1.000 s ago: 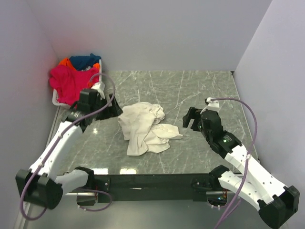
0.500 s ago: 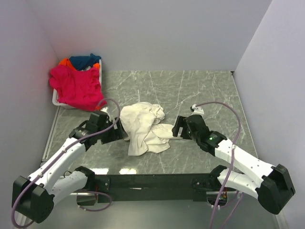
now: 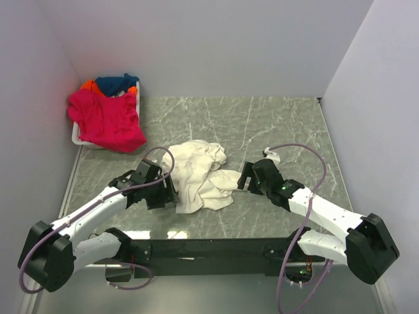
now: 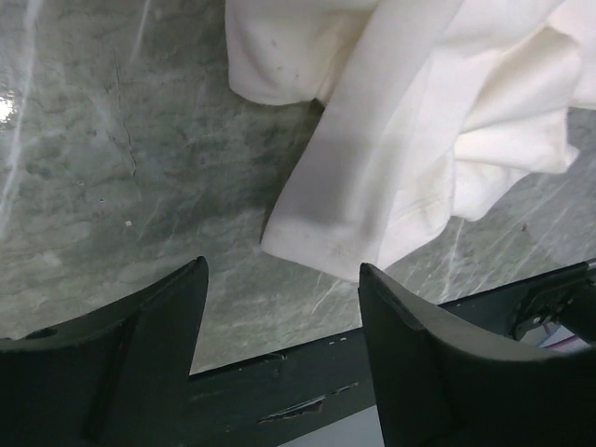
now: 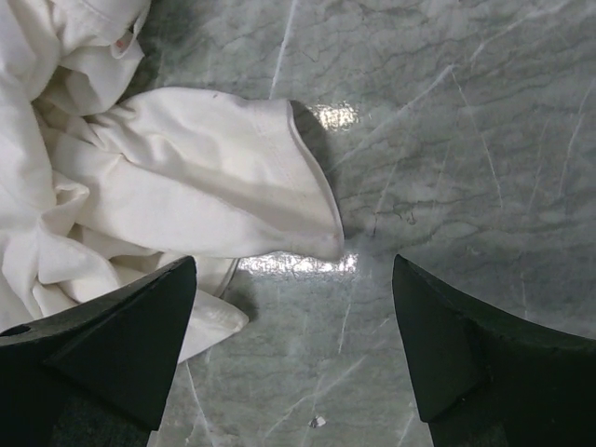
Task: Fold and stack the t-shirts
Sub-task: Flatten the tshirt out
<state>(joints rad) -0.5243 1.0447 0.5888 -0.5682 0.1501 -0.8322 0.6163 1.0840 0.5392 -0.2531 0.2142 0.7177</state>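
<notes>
My right gripper picks up the cream t-shirt [image 3: 200,173] by the bottom hem [image 3: 235,180] next, to spread the crumpled shirt open for folding.
A crumpled cream t-shirt [image 3: 200,173] lies in the middle of the marble table. My left gripper [image 3: 169,194] is open, low at the shirt's near left corner; in the left wrist view the shirt's hem [image 4: 349,219] lies just ahead of the empty gripper [image 4: 279,321]. My right gripper [image 3: 243,178] is open, low at the shirt's right edge; in the right wrist view part of the bottom hem [image 5: 279,200] lies just ahead of the empty gripper [image 5: 293,321]. A magenta t-shirt [image 3: 105,120], a dark blue one [image 3: 114,84] and an orange one [image 3: 86,85] are piled at the back left.
A white plastic basket [image 3: 76,135] holds the coloured shirts at the back left corner against the wall. White walls close the table at the left, back and right. The black rail [image 3: 209,248] with the arm bases runs along the near edge.
Both arms have come down and inward to the cream shirt: the left gripper from near the basket to the near left corner, the right gripper to the right edge. The shirt has not moved.
</notes>
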